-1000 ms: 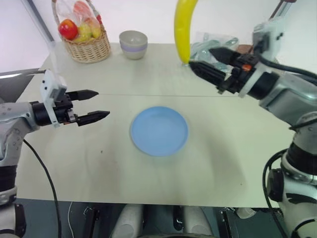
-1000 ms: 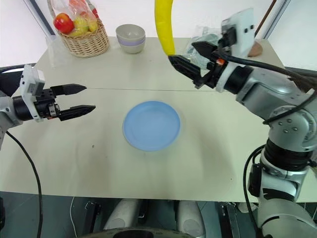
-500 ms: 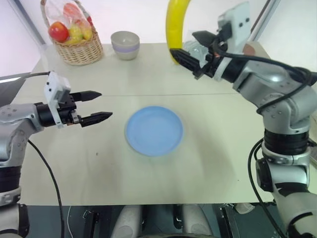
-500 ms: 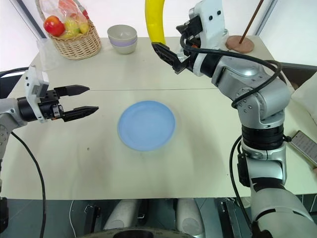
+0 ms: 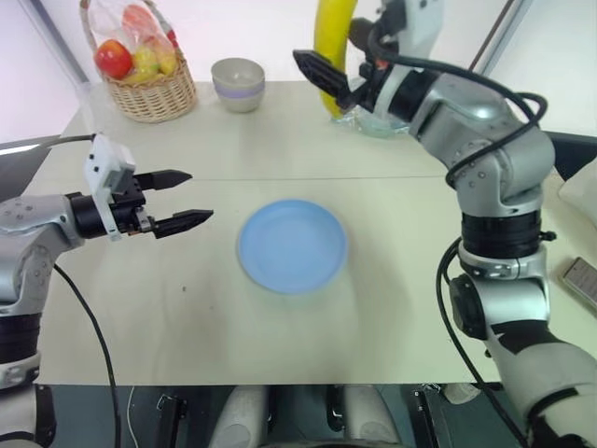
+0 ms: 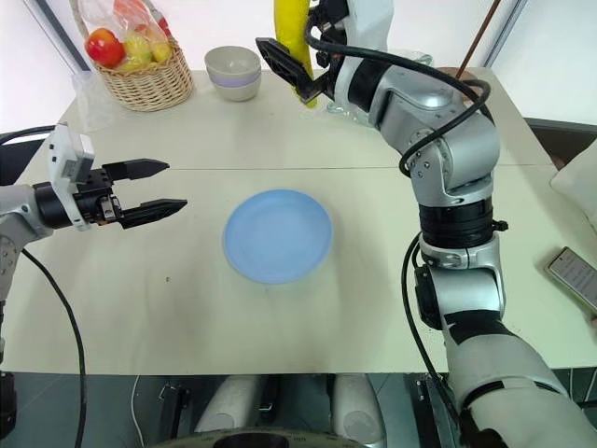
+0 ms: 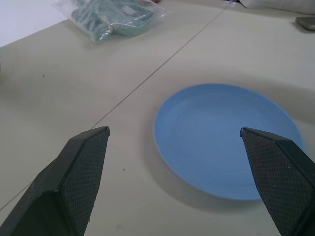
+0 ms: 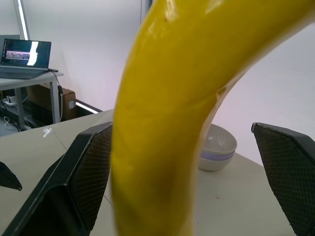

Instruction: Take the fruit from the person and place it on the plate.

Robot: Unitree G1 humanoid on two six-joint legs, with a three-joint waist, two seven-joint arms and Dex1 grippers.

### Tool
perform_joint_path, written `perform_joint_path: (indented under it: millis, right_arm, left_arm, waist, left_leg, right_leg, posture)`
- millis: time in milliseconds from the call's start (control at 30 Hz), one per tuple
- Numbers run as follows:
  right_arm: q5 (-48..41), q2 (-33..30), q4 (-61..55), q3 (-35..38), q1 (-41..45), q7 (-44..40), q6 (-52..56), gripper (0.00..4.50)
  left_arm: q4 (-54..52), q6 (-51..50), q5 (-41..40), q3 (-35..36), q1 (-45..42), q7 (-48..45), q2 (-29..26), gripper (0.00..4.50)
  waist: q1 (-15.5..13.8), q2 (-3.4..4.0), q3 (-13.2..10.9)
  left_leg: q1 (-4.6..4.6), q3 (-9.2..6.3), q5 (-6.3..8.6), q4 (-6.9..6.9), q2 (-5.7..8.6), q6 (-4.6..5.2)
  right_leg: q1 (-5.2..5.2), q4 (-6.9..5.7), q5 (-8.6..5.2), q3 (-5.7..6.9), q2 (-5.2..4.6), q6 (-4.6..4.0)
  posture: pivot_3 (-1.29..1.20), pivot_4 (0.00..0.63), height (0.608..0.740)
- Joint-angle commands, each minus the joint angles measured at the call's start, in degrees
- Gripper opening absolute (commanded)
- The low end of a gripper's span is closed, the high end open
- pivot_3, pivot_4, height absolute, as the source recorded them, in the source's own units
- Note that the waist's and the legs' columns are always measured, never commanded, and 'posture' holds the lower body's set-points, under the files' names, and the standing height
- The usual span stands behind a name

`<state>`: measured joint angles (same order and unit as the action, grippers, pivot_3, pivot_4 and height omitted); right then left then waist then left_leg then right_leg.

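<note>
I should close my right gripper on the banana now, because my fingers are on either side of the yellow banana [image 5: 333, 47] [image 8: 157, 147].
A long yellow banana [image 5: 333, 47] hangs down from above the table's far edge; the person is out of view. My right gripper [image 8: 180, 126] is raised at the banana, open, with one finger on each side of it and neither visibly pressing it. One of its fingers [image 5: 314, 69] points left in front of the fruit. The light blue plate [image 5: 292, 245] lies in the middle of the table with nothing on it. My left gripper [image 5: 198, 196] hovers open and level to the left of the plate [image 7: 226, 142], holding nothing.
A wicker basket [image 5: 149, 82] of bagged fruits and a small beige bowl [image 5: 238, 84] stand at the far left. A clear bag of green items [image 7: 110, 17] lies behind the banana. A phone [image 5: 580, 277] lies off to the right.
My right arm has swung up and to the left, bringing its open fingers from beside the banana's tip to either side of the banana. The left arm has stayed put.
</note>
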<state>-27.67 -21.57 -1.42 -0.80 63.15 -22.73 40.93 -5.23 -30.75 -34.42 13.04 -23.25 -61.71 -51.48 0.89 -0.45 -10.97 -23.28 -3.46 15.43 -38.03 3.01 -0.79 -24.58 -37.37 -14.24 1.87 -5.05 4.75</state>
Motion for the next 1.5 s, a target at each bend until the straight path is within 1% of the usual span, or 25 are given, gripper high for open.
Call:
perform_joint_path:
  millis: [33, 167, 200, 267, 300, 433, 467, 767, 867, 933, 1000, 1100, 1200, 1300, 1400, 1500]
  right_arm:
    - [1.1, 0.8, -1.3, 0.7, 1.9, -0.1, -1.2, 4.5]
    - [2.0, 0.9, -1.8, 0.7, 1.6, -0.3, -1.0, 4.5]
    - [2.2, 0.8, -2.1, 0.8, 1.5, -0.4, -0.9, 4.25]
    - [2.3, 0.5, -2.8, 0.9, 1.1, -0.5, -0.4, 3.64]
    - [2.4, 0.4, -3.1, 1.0, 0.9, -0.6, -0.2, 3.23]
    - [2.6, 0.2, -3.9, 1.2, 0.4, -0.7, 0.4, 1.2]
    - [2.6, 0.2, -4.1, 1.2, 0.2, -0.8, 0.5, 1.14]
    - [2.7, -0.1, -5.5, 1.6, -0.6, -0.6, 1.8, 1.14]
    - [1.1, -0.1, -7.5, 2.2, -1.8, -1.2, 3.6, 1.14]
    - [-2.0, 0.0, -10.6, 2.5, -4.0, -2.0, 7.8, 1.14]
    - [-6.9, 0.1, -15.3, 2.7, -7.4, -2.8, 14.4, 1.14]
    - [-11.7, -2.3, -23.0, -0.1, -13.6, -5.8, 20.9, 1.14]
    - [-13.4, -4.9, -27.0, -3.0, -19.3, -8.0, 23.5, 1.14]
    - [-12.3, -5.1, -25.2, -5.5, -22.9, -9.5, 22.0, 1.14]
    - [-8.3, -3.7, -19.2, -10.1, -24.3, -9.9, 18.9, 1.14]
    - [-2.1, -2.2, -12.9, -16.5, -24.7, -10.4, 13.9, 1.14]
  left_arm:
    - [-2.0, 0.3, -0.5, 1.2, -0.1, 0.3, -0.1, 4.44]
    - [-2.1, 0.3, -0.4, 1.2, -0.1, 0.5, 0.0, 4.44]
    - [-2.0, 0.3, -0.4, 1.2, -0.1, 0.5, 0.0, 4.49]
    - [-1.9, 0.4, -0.4, 1.2, -0.2, 0.5, 0.0, 4.5]
    - [-1.9, 0.4, -0.4, 1.1, -0.3, 0.5, 0.0, 4.5]
    - [-1.7, 0.4, -0.2, 0.8, -0.6, 0.5, 0.1, 4.5]
    - [-1.6, 0.5, -0.2, 0.7, -0.7, 0.4, 0.1, 4.5]
    - [-1.2, 0.7, -0.2, 0.3, -1.3, 0.3, 0.2, 4.5]
    - [-1.2, 0.6, -0.2, 0.3, -1.2, 0.3, 0.2, 4.5]
    - [-1.2, 0.6, -0.2, 0.4, -1.1, 0.4, 0.2, 4.5]
    - [-1.3, 0.4, -0.4, 0.8, -0.9, 0.3, -0.1, 4.5]
    - [-1.7, -0.4, -1.1, 1.2, -0.6, -0.2, -0.6, 4.5]
    - [-3.3, -2.9, -3.0, 1.6, 0.5, -2.4, -2.3, 4.5]
    - [-4.5, -4.6, -3.8, 1.6, 2.3, -5.4, -5.0, 4.5]
    - [-5.5, -5.9, -4.3, 1.4, 4.4, -8.0, -7.6, 4.5]
    - [-6.0, -6.1, -4.0, 1.2, 5.7, -9.2, -9.0, 4.5]
  waist:
    - [0.0, 0.0, 0.0]
    - [0.1, 0.0, 0.0]
    - [0.1, 0.0, 0.0]
    - [0.1, 0.0, 0.0]
    - [0.1, 0.0, 0.0]
    - [0.1, 0.0, 0.0]
    - [0.1, 0.0, 0.0]
    - [0.1, 0.0, 0.0]
    - [0.1, 0.0, 0.0]
    - [0.1, 0.0, 0.0]
    - [0.0, 0.0, 0.0]
    - [-0.1, 0.0, 0.0]
    - [0.0, -0.01, 0.0]
    - [0.3, -0.01, 0.0]
    - [0.5, -0.01, 0.0]
    - [0.3, -0.01, 0.0]
  left_leg:
    - [0.0, 0.0, 0.0, 0.0, 0.0, 0.0]
    - [0.0, 0.0, 0.0, 0.0, 0.0, 0.0]
    - [0.0, 0.0, 0.0, 0.0, 0.0, 0.0]
    - [0.0, 0.0, 0.0, 0.0, 0.0, 0.0]
    - [0.0, 0.0, 0.0, 0.0, 0.0, 0.0]
    - [0.0, 0.0, 0.0, 0.0, 0.0, 0.0]
    - [0.0, 0.0, 0.0, 0.0, 0.0, 0.0]
    - [0.0, 0.0, 0.0, 0.0, 0.0, 0.0]
    - [0.0, 0.0, 0.0, 0.0, 0.0, 0.0]
    - [0.0, 0.0, 0.0, 0.0, 0.0, 0.0]
    - [0.0, 0.0, 0.0, 0.0, 0.0, 0.0]
    - [-0.01, 0.0, 0.01, 0.01, -0.01, 0.01]
    - [-0.02, 0.0, 0.01, 0.0, 0.0, 0.03]
    - [0.0, 0.0, 0.02, 0.0, -0.01, 0.03]
    - [0.06, 0.01, 0.01, 0.01, -0.08, 0.03]
    - [0.09, 0.03, 0.01, 0.01, -0.11, 0.03]
  right_leg:
    - [0.0, 0.0, 0.0, 0.0, 0.0, 0.0]
    - [-0.01, 0.0, 0.0, 0.0, 0.0, 0.0]
    - [-0.01, -0.01, 0.0, -0.01, 0.01, 0.0]
    - [-0.01, -0.01, 0.0, -0.01, 0.01, 0.0]
    - [-0.01, -0.01, 0.0, 0.0, 0.01, 0.0]
    - [-0.01, -0.01, 0.0, -0.01, 0.01, 0.0]
    - [-0.01, -0.01, 0.0, -0.01, 0.01, 0.0]
    - [-0.01, -0.01, 0.0, -0.01, 0.01, 0.0]
    - [-0.01, -0.01, 0.0, -0.01, 0.01, 0.0]
    - [-0.01, -0.01, 0.0, -0.01, 0.01, 0.0]
    - [-0.01, -0.01, 0.0, -0.01, 0.0, 0.0]
    - [0.0, 0.0, 0.0, -0.02, -0.01, 0.0]
    - [0.0, 0.01, 0.0, -0.02, -0.01, 0.0]
    - [0.0, 0.0, 0.0, -0.02, 0.0, 0.0]
    - [0.01, -0.01, 0.0, -0.03, 0.06, -0.01]
    - [0.03, -0.02, 0.01, -0.03, 0.1, -0.03]
  posture:
    - [0.0, 0.15, 0.74]
    - [0.0, 0.15, 0.74]
    - [0.0, 0.15, 0.74]
    - [0.0, 0.15, 0.74]
    - [0.0, 0.15, 0.74]
    - [0.0, 0.15, 0.74]
    - [0.0, 0.15, 0.74]
    - [0.0, 0.15, 0.74]
    - [0.0, 0.15, 0.74]
    - [0.0, 0.15, 0.74]
    - [0.0, 0.15, 0.74]
    - [0.0, 0.15, 0.74]
    - [0.0, 0.15, 0.74]
    - [0.0, 0.15, 0.74]
    - [0.0, 0.15, 0.74]
    - [0.0, 0.15, 0.74]
